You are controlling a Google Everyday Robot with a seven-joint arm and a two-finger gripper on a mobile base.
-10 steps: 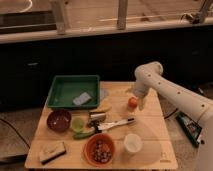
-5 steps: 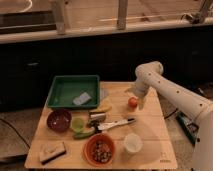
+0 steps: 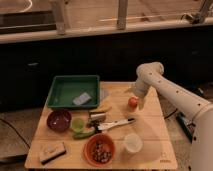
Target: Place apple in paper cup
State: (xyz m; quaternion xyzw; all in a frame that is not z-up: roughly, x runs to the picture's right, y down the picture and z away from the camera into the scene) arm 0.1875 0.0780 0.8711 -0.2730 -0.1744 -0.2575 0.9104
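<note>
My gripper needs to put the apple in the paper cup (image 3: 132,143), so it will next grab the apple around its round red body (image 3: 133,103).
The apple (image 3: 132,103) is a small red-orange fruit resting on the wooden table, right of centre. My gripper (image 3: 137,99) hangs down from the white arm directly at the apple, its fingers open and spread around the apple's top and right side. The apple still sits on the table surface. The paper cup (image 3: 132,143), white and upright, stands near the front edge, well in front of the apple.
A green tray (image 3: 60,95) holding a grey pad sits at the back left. Left of the apple lie a banana (image 3: 103,108), a white-handled utensil (image 3: 116,124), a small green cup (image 3: 77,124), a maroon bowl (image 3: 59,120) and an orange bowl (image 3: 99,149). A sponge block (image 3: 52,151) lies front left.
</note>
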